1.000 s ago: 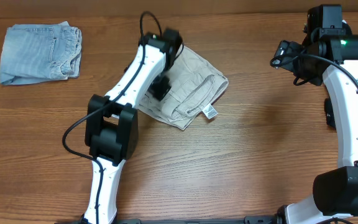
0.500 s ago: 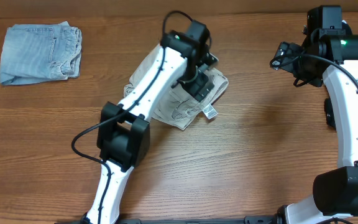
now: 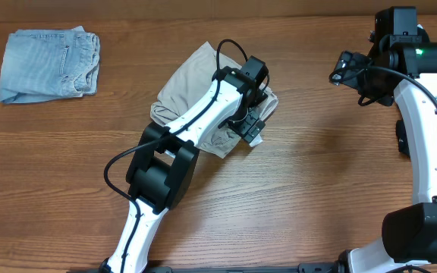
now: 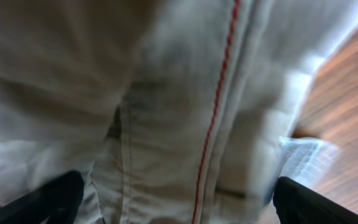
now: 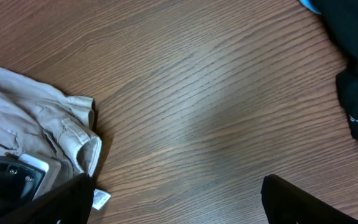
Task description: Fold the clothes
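My left gripper grabs the beige shorts by the red-stitched seam near the white label (image 4: 205, 167) next, which leaves the rest free to lay on the denim.
The beige shorts (image 3: 187, 87) lie bunched in the middle of the table, with the white label (image 3: 256, 137) at their right edge. My left gripper (image 3: 246, 123) hangs right over the shorts' right side, jaws open, with the cloth and a red-stitched seam (image 4: 213, 118) filling its wrist view. My right gripper (image 3: 344, 70) is open and empty, raised at the far right, well away from the shorts. Its wrist view shows the shorts' edge (image 5: 55, 124) at the left.
A folded light-blue denim garment (image 3: 48, 62) lies at the far left. A black garment with a bit of blue cloth (image 5: 353, 81) shows at the right edge of the right wrist view. Bare wood (image 3: 309, 182) lies between the shorts and the right arm.
My left arm swept from the shorts' left side across to their right side. The shorts stayed as they were, with cloth now showing on the left. The right arm stayed still.
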You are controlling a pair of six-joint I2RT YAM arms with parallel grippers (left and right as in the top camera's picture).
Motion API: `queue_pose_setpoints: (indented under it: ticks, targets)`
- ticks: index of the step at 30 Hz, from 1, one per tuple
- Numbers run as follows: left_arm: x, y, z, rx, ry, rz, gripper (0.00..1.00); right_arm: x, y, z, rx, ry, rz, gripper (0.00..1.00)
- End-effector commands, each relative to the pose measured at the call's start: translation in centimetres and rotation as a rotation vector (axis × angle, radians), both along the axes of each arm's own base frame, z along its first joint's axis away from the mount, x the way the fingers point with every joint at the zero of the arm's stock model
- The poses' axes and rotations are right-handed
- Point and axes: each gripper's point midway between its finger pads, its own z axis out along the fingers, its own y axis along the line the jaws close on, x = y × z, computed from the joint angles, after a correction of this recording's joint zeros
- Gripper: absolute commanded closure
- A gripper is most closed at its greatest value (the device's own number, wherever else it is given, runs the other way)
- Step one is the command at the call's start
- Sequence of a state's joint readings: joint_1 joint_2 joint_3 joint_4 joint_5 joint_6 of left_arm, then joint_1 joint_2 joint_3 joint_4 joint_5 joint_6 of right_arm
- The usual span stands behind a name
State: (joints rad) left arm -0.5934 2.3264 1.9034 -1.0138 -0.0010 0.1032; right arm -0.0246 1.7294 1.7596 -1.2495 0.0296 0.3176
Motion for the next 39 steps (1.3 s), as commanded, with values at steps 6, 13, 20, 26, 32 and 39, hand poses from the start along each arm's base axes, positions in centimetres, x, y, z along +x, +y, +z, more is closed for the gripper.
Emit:
queue_pose_setpoints:
  ticks: [6,13,20,26,32,39]
  targets:
    - [1.2,2.5,-2.7,0.083,-0.06,-0.002,0.0,0.0,0.0,-0.1,0.001,0.0,0.002,0.1]
    - [0.7,3.8,-4.6,0.113,-0.056,-0.035,0.02,0.0,0.0,-0.1,0.0,-0.002,0.002,0.1]
    - [0.3,5.8,-6.8,0.122,-0.038,-0.002,0.38,0.0,0.0,-0.1,0.001,-0.002,0.002,0.1]
    - [0.7,6.5,-7.0,0.121,-0.04,0.016,0.57,0.2,0.0,0.0,0.001,-0.008,0.001,0.1]
    - [0.6,6.6,-7.0,0.123,-0.037,0.017,0.73,0.6,0.1,0.2,0.01,-0.027,0.0,0.1]
    - [1.0,7.7,-6.8,0.179,-0.062,0.058,0.96,0.7,0.1,0.2,0.018,-0.033,-0.02,0.07]
